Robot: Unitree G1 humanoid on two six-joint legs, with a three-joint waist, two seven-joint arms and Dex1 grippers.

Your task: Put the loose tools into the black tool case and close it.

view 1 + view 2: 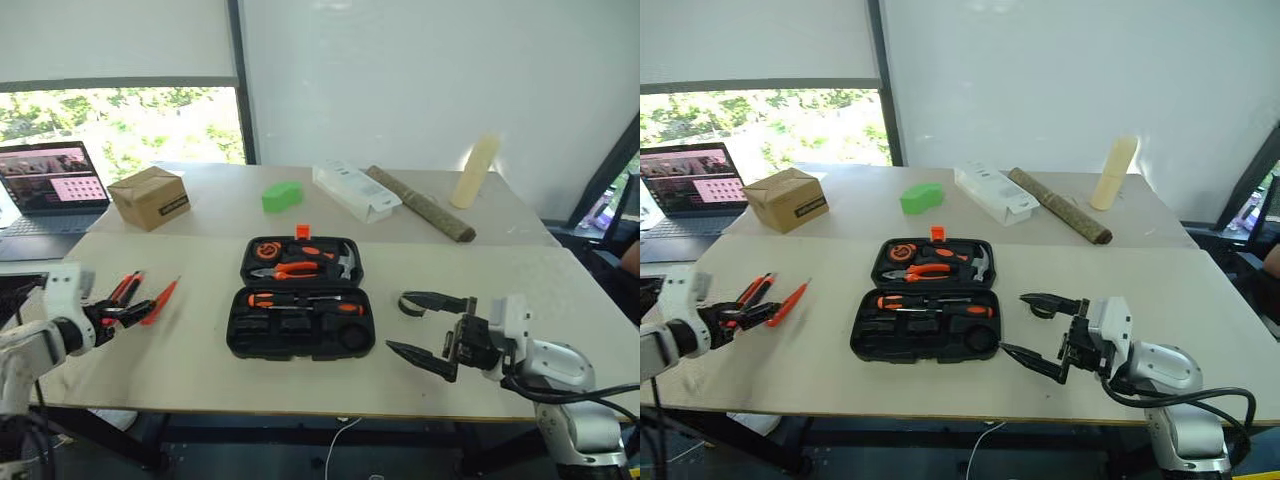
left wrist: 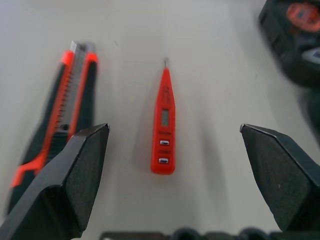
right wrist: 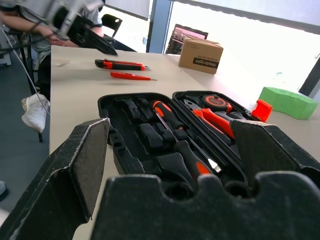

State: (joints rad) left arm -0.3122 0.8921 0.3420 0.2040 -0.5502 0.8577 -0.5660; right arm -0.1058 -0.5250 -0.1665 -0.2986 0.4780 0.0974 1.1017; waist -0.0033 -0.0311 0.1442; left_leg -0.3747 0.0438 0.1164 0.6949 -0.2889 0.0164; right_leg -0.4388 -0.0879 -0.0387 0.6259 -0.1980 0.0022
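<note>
My left gripper should move about 3 cm toward the slim orange voltage tester [image 2: 164, 125] and lower about 1 cm before closing on it: its fingers stand above the tester, so closing now would miss the tester.
The black tool case [image 1: 300, 346] lies open in the middle of the table, its orange latch [image 1: 302, 231] at the far edge. Two orange-and-black screwdrivers [image 3: 172, 117] rest in its near half. An orange-black utility knife [image 2: 65, 100] and a slim orange voltage tester lie loose on the table, left of the case. My left gripper [image 1: 135, 312] hovers open just above them, holding nothing. My right gripper [image 1: 396, 320] stands open and empty to the right of the case. A small black tape roll [image 1: 409, 304] lies by its far finger.
The case's far half holds pliers, a tape measure and a hammer. On the rear table stand a cardboard box [image 1: 149, 197], a green block [image 1: 281, 195], a white box [image 1: 355, 192], a long brown roll [image 1: 420, 203] and a cream cylinder [image 1: 475, 170]. A laptop [image 1: 50, 185] sits far left.
</note>
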